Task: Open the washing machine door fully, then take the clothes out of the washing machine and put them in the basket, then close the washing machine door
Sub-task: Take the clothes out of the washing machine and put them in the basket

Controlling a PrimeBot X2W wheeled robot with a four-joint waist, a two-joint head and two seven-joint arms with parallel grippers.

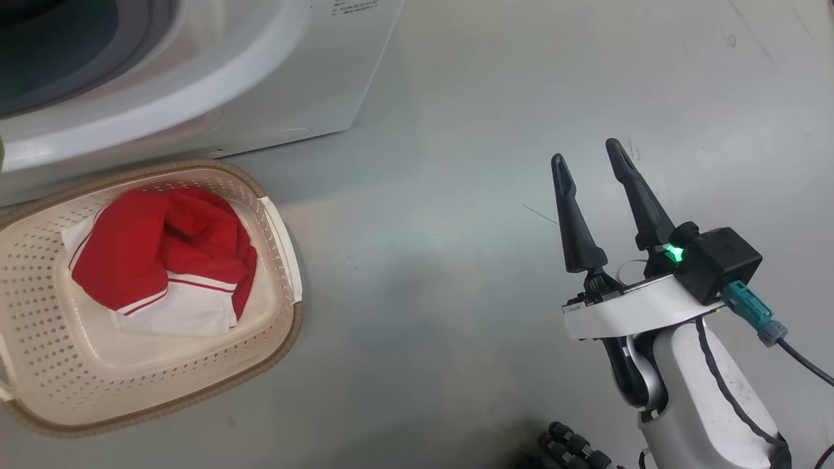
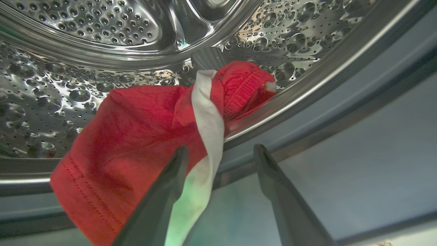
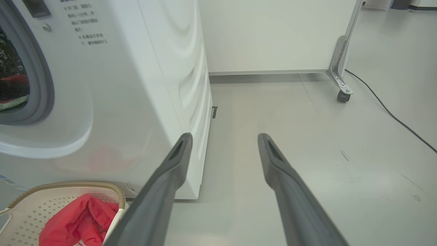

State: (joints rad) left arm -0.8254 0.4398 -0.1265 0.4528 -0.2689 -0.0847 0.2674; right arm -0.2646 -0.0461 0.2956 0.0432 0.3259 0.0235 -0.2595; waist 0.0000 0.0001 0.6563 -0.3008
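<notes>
I should pick up the red garment next with my left gripper by its white stripe (image 2: 209, 162). The stripe stands up in a narrow fold, while the red cloth (image 2: 131, 151) lies loose.
A red and white garment (image 1: 163, 260) lies in the cream basket (image 1: 280, 228) on the floor in front of the white washing machine (image 1: 273, 78). More red clothes (image 2: 136, 136) with a white stripe hang over the lip of the steel drum (image 2: 85, 51). My left gripper (image 2: 220, 153) is open at the drum mouth, with its left finger against the hanging cloth. My right gripper (image 1: 589, 156) stands open over bare floor to the right of the basket, holding nothing. The right wrist view shows the machine (image 3: 143, 85), the basket (image 3: 68, 188) and the red garment (image 3: 75, 222). The door is out of view.
Grey floor spreads to the right of the machine. A white panel on a castor (image 3: 343, 95) stands at the back, and a black cable (image 3: 392, 116) runs across the floor on the right.
</notes>
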